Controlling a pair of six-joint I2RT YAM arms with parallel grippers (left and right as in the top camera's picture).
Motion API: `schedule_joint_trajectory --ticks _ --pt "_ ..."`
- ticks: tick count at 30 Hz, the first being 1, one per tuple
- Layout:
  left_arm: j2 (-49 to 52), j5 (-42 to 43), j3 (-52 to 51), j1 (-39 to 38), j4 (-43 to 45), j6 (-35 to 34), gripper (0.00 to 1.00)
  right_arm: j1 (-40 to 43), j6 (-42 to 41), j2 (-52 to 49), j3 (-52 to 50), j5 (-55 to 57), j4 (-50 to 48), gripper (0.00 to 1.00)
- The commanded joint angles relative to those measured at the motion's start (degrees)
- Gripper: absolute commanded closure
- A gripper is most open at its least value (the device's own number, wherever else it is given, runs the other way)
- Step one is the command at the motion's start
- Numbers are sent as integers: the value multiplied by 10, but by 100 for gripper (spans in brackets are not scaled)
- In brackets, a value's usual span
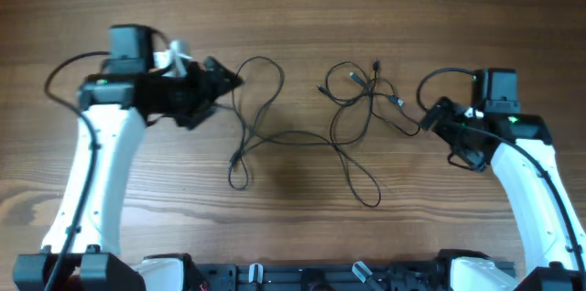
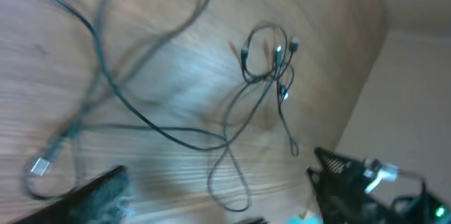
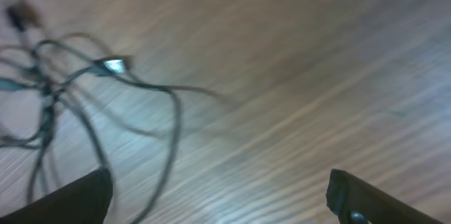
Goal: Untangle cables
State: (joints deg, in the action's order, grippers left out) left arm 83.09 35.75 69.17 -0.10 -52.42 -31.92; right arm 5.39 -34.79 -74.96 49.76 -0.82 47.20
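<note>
I should next grip the cables' loop that trails toward the front with my left gripper. That will leave the knot free for my right gripper to untangle.
The cables (image 1: 352, 90) are thin black cords, knotted at the centre right, with long loops trailing left (image 1: 261, 80) and toward the front (image 1: 366, 190). My left gripper (image 1: 224, 79) hovers at the left loop and looks open and empty. In the left wrist view, one of its fingers (image 2: 99, 196) is at the lower left, with the knot (image 2: 271, 58) and a plug end (image 2: 39, 166) ahead. My right gripper (image 1: 428, 122) is just right of a cable end (image 1: 403, 124). In the right wrist view it (image 3: 218, 189) is wide open and empty, with cords (image 3: 106, 90) by its left finger.
The table is brown wood (image 1: 302, 7). Thicker black wires run along both arms (image 1: 64, 71) (image 1: 439, 76). The right arm (image 2: 352, 182) shows at the lower right of the left wrist view. The table's front edge carries the arm bases (image 1: 293, 277).
</note>
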Motion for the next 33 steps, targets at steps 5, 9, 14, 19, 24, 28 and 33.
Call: schedule_joint_trajectory --ticks 5,9,14,19,24,28,33 --pt "23 -153 2 -247 72 -136 15 11 -12 -5 3 23 11 0" --pt "87 -228 2 -350 76 -190 7 11 -12 -5 3 23 10 0" --pt "189 -218 2 -416 123 -278 24 11 34 -5 3 23 -12 0" --pt "227 -239 2 -446 174 -333 28 11 40 -5 3 23 -10 0" --pt "265 -241 2 -467 215 -361 50 11 40 -5 3 21 -11 0" --pt "299 -258 2 -491 244 -361 56 11 40 -5 3 18 -10 0" --pt "298 -273 2 -492 241 -318 96 11 48 -5 3 5 -11 0"
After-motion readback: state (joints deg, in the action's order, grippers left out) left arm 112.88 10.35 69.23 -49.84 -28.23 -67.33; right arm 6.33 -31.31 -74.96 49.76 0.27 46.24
